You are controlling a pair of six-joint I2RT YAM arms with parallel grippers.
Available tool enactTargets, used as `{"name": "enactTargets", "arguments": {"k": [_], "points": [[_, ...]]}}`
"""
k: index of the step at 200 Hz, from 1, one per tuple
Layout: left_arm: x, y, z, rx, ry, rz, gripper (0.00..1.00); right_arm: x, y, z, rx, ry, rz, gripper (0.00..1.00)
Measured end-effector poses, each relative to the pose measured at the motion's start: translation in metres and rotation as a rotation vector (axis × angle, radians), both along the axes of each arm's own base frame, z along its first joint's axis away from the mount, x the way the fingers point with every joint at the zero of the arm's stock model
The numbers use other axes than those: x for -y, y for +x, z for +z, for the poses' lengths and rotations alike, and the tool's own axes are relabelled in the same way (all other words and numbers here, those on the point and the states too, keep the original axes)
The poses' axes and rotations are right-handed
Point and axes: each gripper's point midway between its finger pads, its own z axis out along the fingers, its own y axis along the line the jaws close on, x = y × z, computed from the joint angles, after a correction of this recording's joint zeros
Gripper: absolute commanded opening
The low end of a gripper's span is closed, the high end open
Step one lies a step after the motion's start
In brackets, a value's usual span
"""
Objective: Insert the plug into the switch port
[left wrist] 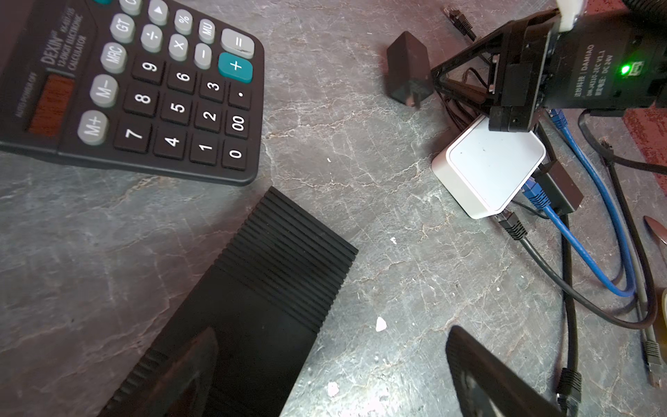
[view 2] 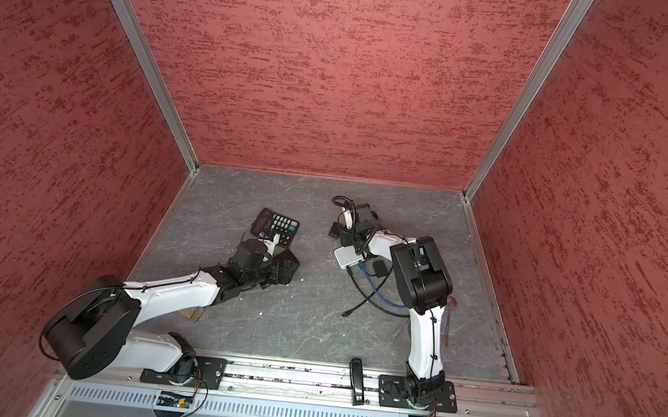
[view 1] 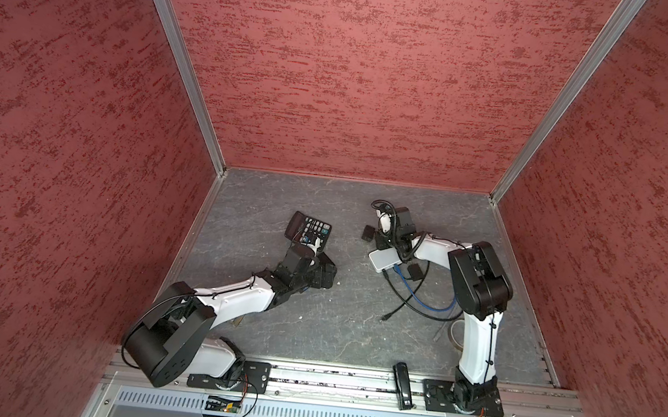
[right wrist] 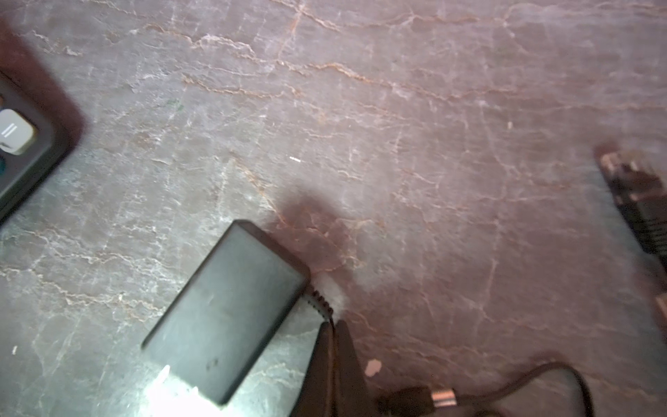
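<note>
The adapter (view 1: 368, 233) sits just off the switch's corner (view 1: 372, 255), so it is too early for my right gripper to release it. I should raise my right gripper about 6 cm first and move the adapter farther from the white switch, then let go.
The white switch (view 1: 381, 260) (view 2: 347, 257) (left wrist: 494, 166) lies right of centre, with a blue cable (left wrist: 534, 191) in one port. A black network plug (left wrist: 510, 225) also sits in its port face. My right gripper (view 1: 376, 238) (left wrist: 435, 77) (right wrist: 334, 325) points down beyond the switch, shut on the thin cord where it leaves a black power adapter (right wrist: 231, 314) (view 1: 368, 233). A barrel plug (right wrist: 442, 397) with a metal tip lies on the table close by. My left gripper (view 1: 320, 264) (left wrist: 332, 379) stands open near the calculator, holding nothing.
A black calculator (view 1: 308, 232) (left wrist: 144, 83) lies left of centre. A ribbed black block (left wrist: 281, 260) sits under the left gripper. Black and blue cables (view 1: 419, 301) loop in front of the switch, beside a second black box (left wrist: 563, 184). Red walls enclose three sides.
</note>
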Motion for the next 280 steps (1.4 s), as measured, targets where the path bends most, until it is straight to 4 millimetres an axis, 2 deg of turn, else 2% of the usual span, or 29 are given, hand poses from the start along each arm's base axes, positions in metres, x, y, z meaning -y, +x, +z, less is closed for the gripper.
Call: {"name": "enactTargets", "arguments": {"k": [46,78,120,167,192,246,280], "points": [[0.002,0.003,0.000,0.005,-0.005,-0.002,1.00,-0.014,0.001,0.016,0.029,0.066,0.051,0.00],[0.007,0.008,0.004,0.012,-0.014,-0.006,1.00,-0.028,0.001,0.051,0.086,0.119,0.094,0.00],[0.019,0.020,0.020,0.043,-0.045,-0.019,1.00,-0.043,0.002,0.104,0.194,0.187,0.141,0.00],[0.033,0.033,0.028,0.070,-0.065,-0.033,1.00,-0.046,-0.003,0.140,0.257,0.221,0.169,0.00],[0.048,0.037,0.029,0.093,-0.064,-0.067,1.00,-0.050,-0.007,0.156,0.276,0.244,0.196,0.00],[0.105,0.037,0.046,0.292,-0.122,-0.176,1.00,-0.064,-0.022,0.179,0.272,0.329,0.233,0.00],[0.115,0.043,0.056,0.358,-0.156,-0.173,1.00,-0.066,-0.024,0.179,0.254,0.347,0.228,0.00]]}}
